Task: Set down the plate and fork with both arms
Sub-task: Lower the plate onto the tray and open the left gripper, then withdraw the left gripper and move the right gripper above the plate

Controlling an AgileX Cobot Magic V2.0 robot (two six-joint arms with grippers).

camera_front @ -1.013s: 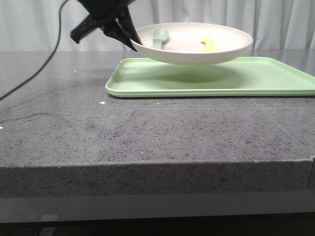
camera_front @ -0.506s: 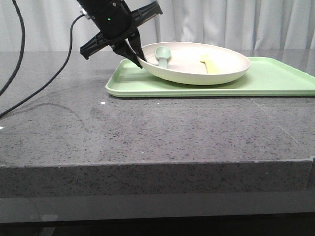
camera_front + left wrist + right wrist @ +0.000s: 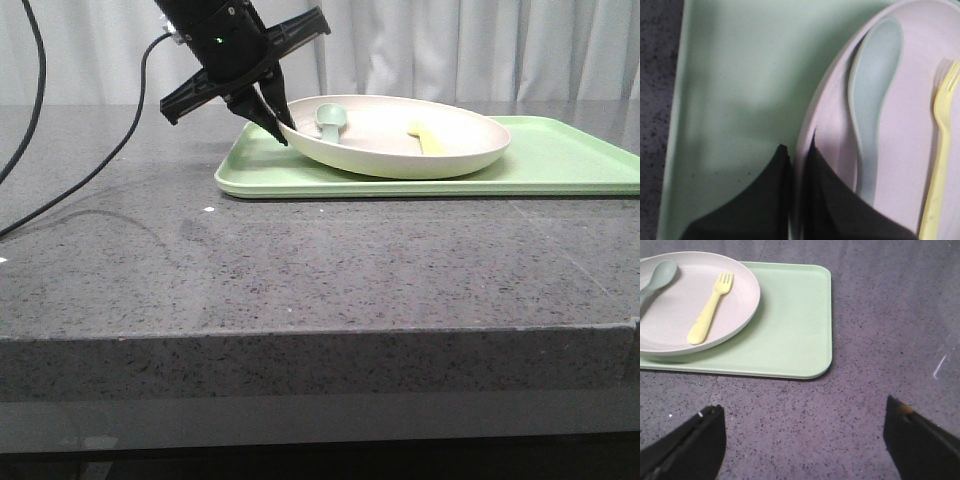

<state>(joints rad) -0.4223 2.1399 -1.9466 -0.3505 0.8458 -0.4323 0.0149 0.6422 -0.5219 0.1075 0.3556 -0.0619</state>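
My left gripper should open now. The cream plate (image 3: 400,145) is on the light-green tray, so the plate would rest there.
The cream plate (image 3: 400,145) rests on the light-green tray (image 3: 560,160), its left edge tilted slightly up. My left gripper (image 3: 278,125) is shut on the plate's left rim; the left wrist view shows the rim (image 3: 807,135) pinched between the black fingers (image 3: 832,200). The pale-yellow fork (image 3: 425,138) lies in the plate, and it shows in the left wrist view (image 3: 940,150) and the right wrist view (image 3: 710,310). My right gripper (image 3: 805,425) is open and empty over bare table, short of the tray's near edge; it is out of the front view.
A grey-green spoon (image 3: 328,120) lies in the plate beside the fork. The tray (image 3: 790,330) sits at the back right of the grey stone table (image 3: 300,270). A black cable (image 3: 70,190) hangs over the table's left side.
My left gripper lowered the plate from above the tray onto it. In the last half second it barely moved, and the plate settled flatter.
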